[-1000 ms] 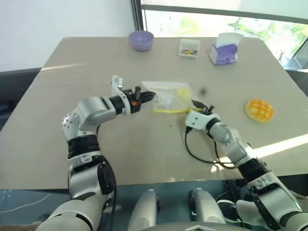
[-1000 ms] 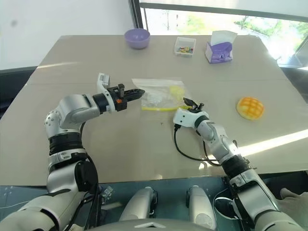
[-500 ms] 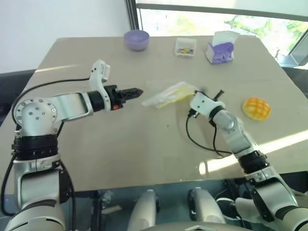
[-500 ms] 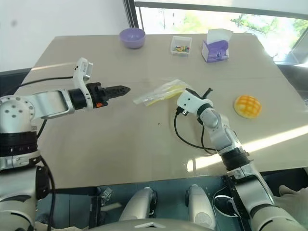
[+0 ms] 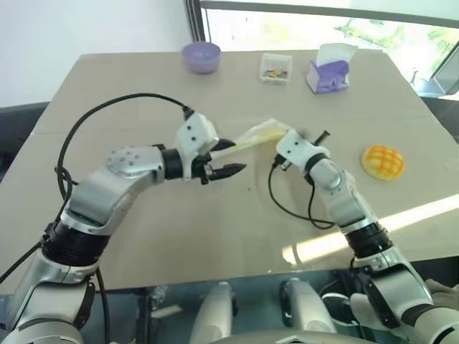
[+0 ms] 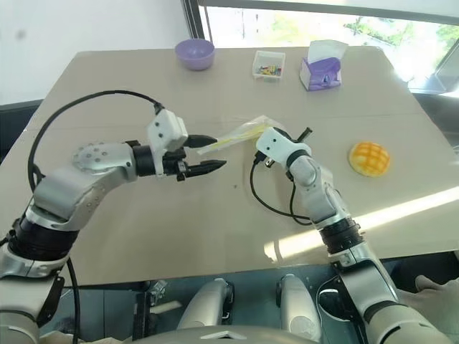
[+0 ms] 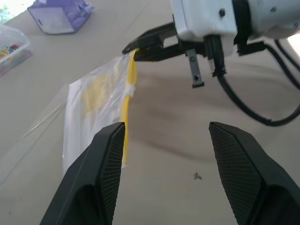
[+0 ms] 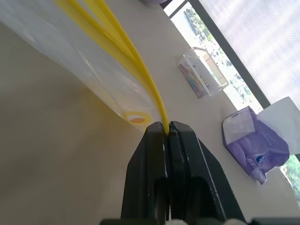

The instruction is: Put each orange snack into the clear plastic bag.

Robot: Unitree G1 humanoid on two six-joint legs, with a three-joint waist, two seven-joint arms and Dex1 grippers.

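Observation:
The left gripper grabs the bag by the loose end of its yellow seal next, since the bag's clear film [image 7: 89,112] hangs slack and thin.
The clear plastic bag [image 5: 252,135] hangs tilted above the table's middle, its yellow seal strip [image 7: 130,89] pinched at one corner by my right gripper [image 8: 166,130], which is shut on it. My left gripper [image 5: 227,158] is open just left of and below the bag; the bag's [image 7: 91,105] lower end lies beside one of its fingers [image 7: 105,154], and nothing sits between the two. The orange snack [image 5: 383,162], a domed bun with a grid pattern, lies on the table to the right of my right arm, apart from both grippers.
Along the table's [image 5: 179,236] far edge stand a purple bowl [image 5: 201,56], a small clear box [image 5: 276,69] of colourful bits and a purple-white tissue box [image 5: 330,72]. A black cable [image 5: 287,209] loops down from my right wrist onto the table.
My left gripper let go of the bag, swung away left, rolled and came back open beside it. My right gripper shut on the seal strip and lifted that end off the table.

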